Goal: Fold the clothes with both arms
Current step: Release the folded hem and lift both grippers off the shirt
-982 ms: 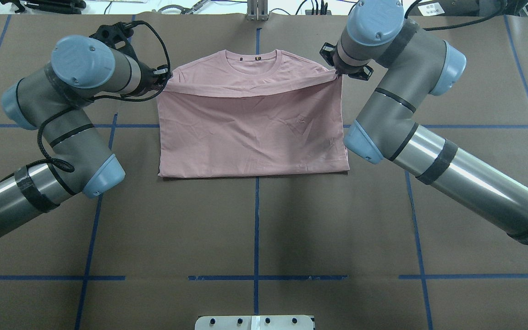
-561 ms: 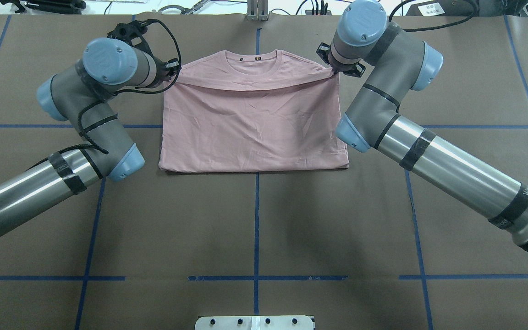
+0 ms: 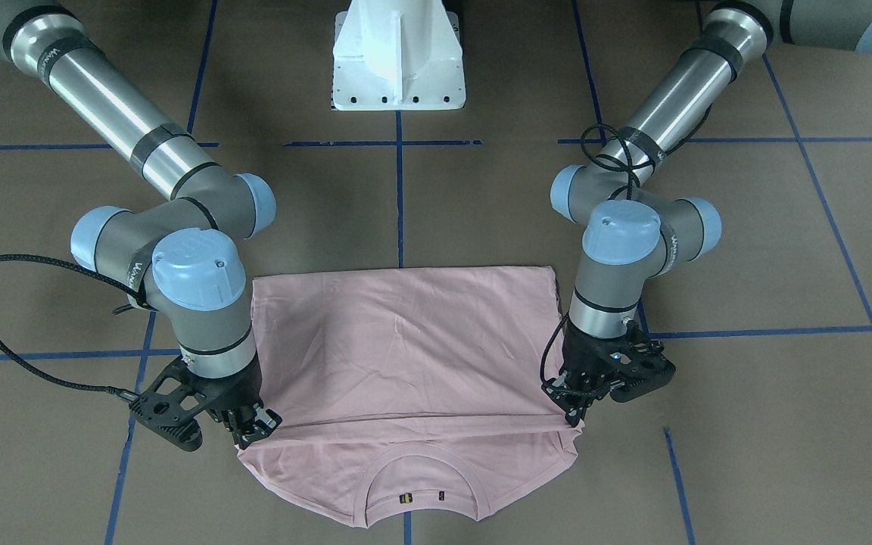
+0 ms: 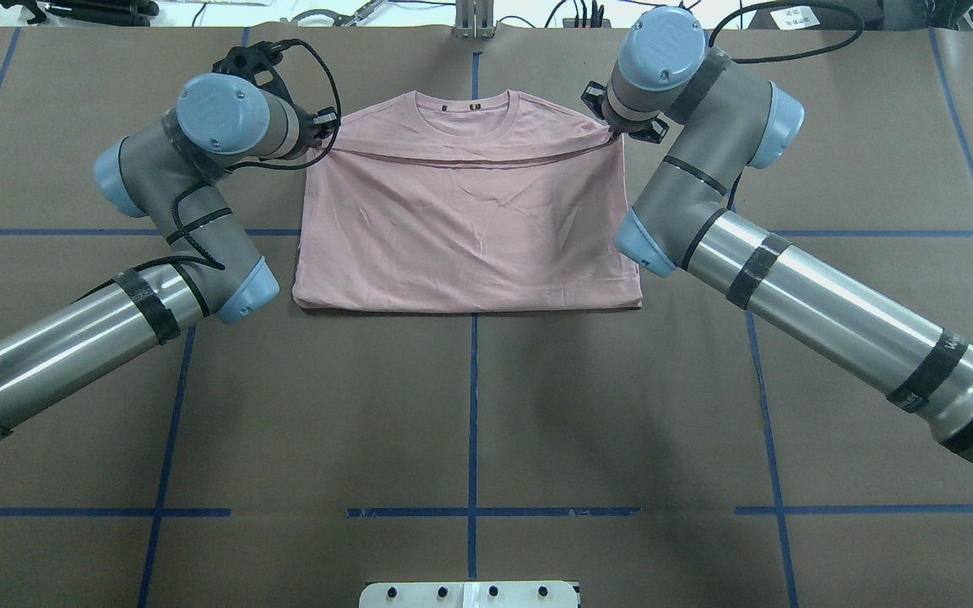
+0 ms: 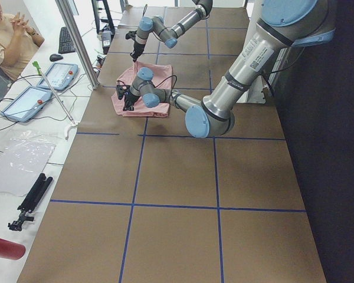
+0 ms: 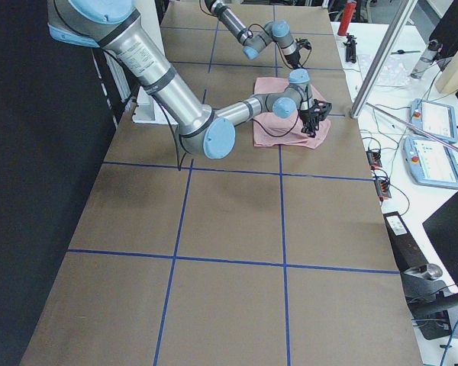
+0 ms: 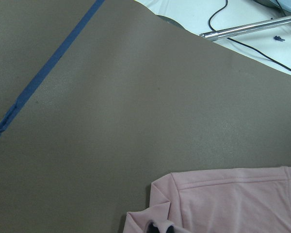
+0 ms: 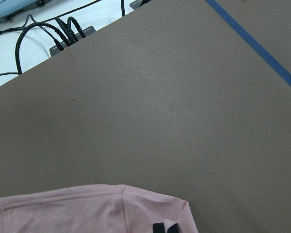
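Observation:
My right gripper should release the shirt's hem corner next. The corner rests on the shirt's folded body (image 3: 301, 454) and would lie flat if I opened that gripper now.
The pale pink T-shirt (image 4: 465, 228) lies at the far middle of the table, its lower half doubled over toward the ribbed collar (image 4: 468, 114). The cartoon print does not show. My left gripper (image 4: 323, 138) is shut on the left corner of the folded-over hem, just short of the shoulder. My right gripper (image 4: 618, 133) is shut on the right corner. In the front-facing view the shirt (image 3: 406, 348) lies between the left gripper (image 3: 574, 415) and the right gripper (image 3: 252, 433). Each wrist view shows pink cloth (image 7: 223, 204) (image 8: 87, 208) at its fingertips.
The brown table cover carries blue tape lines (image 4: 473, 405). The white pedestal base (image 3: 398, 60) stands at the near edge. Cables and tools lie beyond the far edge (image 4: 343, 13). A person (image 5: 6, 35) sits by control pendants (image 5: 58, 75) off the table's far side.
Both grippers have carried the hem farther from the robot, toward the collar. The strip of shirt showing beyond the hem has narrowed and the doubled near edge has slid away from the robot.

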Controlling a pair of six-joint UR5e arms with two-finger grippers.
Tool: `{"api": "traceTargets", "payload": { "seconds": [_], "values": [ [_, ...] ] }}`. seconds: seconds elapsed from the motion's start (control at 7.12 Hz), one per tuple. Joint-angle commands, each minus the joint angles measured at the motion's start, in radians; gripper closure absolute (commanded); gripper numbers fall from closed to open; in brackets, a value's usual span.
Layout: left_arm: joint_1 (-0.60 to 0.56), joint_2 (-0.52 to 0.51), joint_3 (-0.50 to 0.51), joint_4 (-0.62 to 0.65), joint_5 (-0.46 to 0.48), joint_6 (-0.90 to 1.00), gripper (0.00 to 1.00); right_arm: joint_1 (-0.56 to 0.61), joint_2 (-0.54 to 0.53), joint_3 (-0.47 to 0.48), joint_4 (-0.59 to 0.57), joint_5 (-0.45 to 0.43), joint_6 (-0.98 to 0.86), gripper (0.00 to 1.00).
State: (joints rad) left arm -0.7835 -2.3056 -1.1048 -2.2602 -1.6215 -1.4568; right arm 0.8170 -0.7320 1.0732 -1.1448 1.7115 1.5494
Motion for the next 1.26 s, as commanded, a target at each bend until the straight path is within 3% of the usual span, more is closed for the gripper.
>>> {"api": "traceTargets", "payload": {
  "seconds": [0.0,0.28,0.42,0.56,0.7,0.98,1.12],
  "values": [
    [-0.005,0.021,-0.018,-0.004,-0.001,0.001,1.00,0.002,0.013,-0.028,0.002,-0.001,0.001,1.00],
    [-0.005,0.031,-0.027,-0.004,-0.005,0.000,0.93,0.001,0.013,-0.050,0.003,-0.001,0.000,1.00],
    [-0.005,0.031,-0.047,-0.002,-0.008,0.000,0.80,-0.001,0.023,-0.052,0.003,-0.003,0.004,0.93],
    [-0.006,0.037,-0.071,-0.001,-0.009,-0.002,0.72,-0.002,0.037,-0.053,0.003,-0.004,0.003,0.46],
    [-0.006,0.069,-0.087,-0.028,-0.040,-0.004,0.69,-0.002,0.040,-0.053,0.003,-0.004,0.003,0.39],
    [-0.008,0.162,-0.185,-0.102,-0.099,-0.007,0.68,0.030,0.039,-0.029,0.003,0.006,0.009,0.40],
    [-0.006,0.157,-0.190,-0.101,-0.104,-0.011,0.68,0.027,-0.011,0.055,-0.001,0.046,0.014,0.41]
  ]
}}
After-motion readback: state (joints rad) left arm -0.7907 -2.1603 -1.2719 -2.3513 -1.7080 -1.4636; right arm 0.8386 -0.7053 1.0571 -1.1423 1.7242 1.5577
